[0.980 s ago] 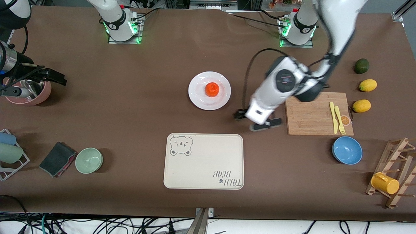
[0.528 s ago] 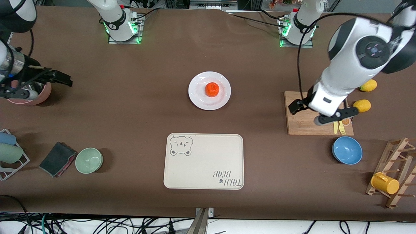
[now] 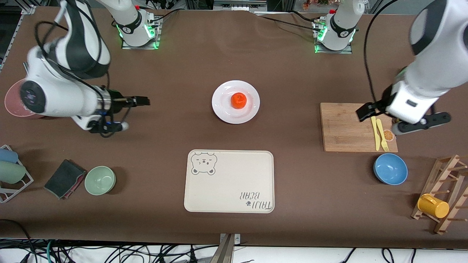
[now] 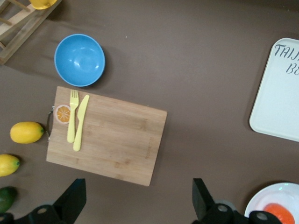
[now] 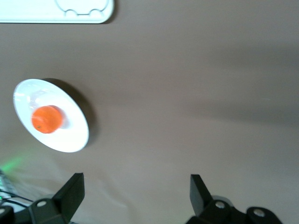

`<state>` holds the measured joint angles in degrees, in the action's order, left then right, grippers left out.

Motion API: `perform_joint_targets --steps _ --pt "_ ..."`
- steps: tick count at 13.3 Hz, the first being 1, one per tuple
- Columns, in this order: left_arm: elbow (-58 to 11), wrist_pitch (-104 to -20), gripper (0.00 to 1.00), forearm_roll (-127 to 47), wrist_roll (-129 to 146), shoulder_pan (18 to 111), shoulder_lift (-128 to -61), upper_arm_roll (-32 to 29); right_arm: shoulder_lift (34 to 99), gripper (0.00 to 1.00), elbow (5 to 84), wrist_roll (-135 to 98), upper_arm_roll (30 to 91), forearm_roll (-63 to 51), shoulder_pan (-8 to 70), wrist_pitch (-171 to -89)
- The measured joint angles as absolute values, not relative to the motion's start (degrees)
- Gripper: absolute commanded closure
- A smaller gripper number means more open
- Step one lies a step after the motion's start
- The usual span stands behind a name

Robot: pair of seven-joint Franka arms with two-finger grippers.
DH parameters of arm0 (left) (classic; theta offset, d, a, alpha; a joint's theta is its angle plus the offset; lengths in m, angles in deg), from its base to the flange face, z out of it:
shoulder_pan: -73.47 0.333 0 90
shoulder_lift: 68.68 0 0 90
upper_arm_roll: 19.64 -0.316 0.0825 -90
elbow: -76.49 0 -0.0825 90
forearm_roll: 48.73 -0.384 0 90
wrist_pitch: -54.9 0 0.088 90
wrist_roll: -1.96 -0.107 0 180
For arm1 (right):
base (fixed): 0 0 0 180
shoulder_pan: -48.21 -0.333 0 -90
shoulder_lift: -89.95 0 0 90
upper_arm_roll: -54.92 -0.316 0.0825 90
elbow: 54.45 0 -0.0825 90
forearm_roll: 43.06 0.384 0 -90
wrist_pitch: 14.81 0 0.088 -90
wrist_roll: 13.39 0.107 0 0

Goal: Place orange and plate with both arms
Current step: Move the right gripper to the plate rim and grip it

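The orange [image 3: 238, 100] is lying loose in the center of the wide plate, so my right gripper will take the plate by its thin outer rim [image 3: 214, 101] next.
The orange [image 3: 238, 100] sits on the white plate [image 3: 223, 109] at the table's middle. Both also show in the right wrist view, the orange [image 5: 46, 119] on the plate [image 5: 70, 140], and at the edge of the left wrist view, the orange [image 4: 280, 213] on the plate [image 4: 266, 201]. My left gripper [image 3: 396, 120] hangs open and empty over the wooden cutting board [image 3: 345, 128], near its yellow fork and knife [image 3: 378, 133]; its jaws [image 4: 138, 191] stand wide apart. My right gripper [image 3: 129, 114] is open and empty over bare table between a pink bowl [image 3: 12, 104] and the plate; its jaws [image 5: 135, 184] stand wide apart.
A cream bear-print tray [image 3: 228, 180] lies nearer the camera than the plate. A blue bowl [image 3: 390, 168], a wooden rack [image 3: 448, 190] with a yellow mug [image 3: 433, 205] stand at the left arm's end. A green bowl [image 3: 100, 180] and dark cloth [image 3: 65, 178] lie at the right arm's end.
My left gripper has swung away from beside the plate to over the cutting board. My right gripper has moved from over the pink bowl toward the plate. Orange and plate have not moved.
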<state>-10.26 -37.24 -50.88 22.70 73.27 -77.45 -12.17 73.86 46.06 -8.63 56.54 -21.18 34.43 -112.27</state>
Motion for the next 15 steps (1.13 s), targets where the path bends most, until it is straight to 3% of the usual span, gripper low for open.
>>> perform_joint_targets --steps 2,5,9,13,15 --pt "-10.4 -33.8 0.0 -49.3 18.6 70.0 -74.8 -19.0 74.8 0.0 53.9 -9.8 55.0 -14.9 34.3 -120.5" --pt "-10.6 -32.7 0.0 -49.2 18.5 69.2 -73.5 -19.5 78.4 0.0 67.9 -14.6 51.3 -2.5 34.5 -134.6" --pt "-10.8 -32.7 0.0 -48.4 18.8 69.2 -73.6 -19.8 78.9 0.0 78.9 -16.7 38.5 16.2 34.2 -155.8" --pt "-11.0 -33.0 0.0 -44.2 18.8 70.7 -73.8 -20.2 74.3 0.0 80.8 -36.7 34.7 42.8 33.8 -160.5" --pt "-11.2 -33.1 0.0 -42.6 18.8 70.7 -73.9 -20.2 71.3 0.0 80.5 -44.5 34.7 50.2 33.3 -160.4"
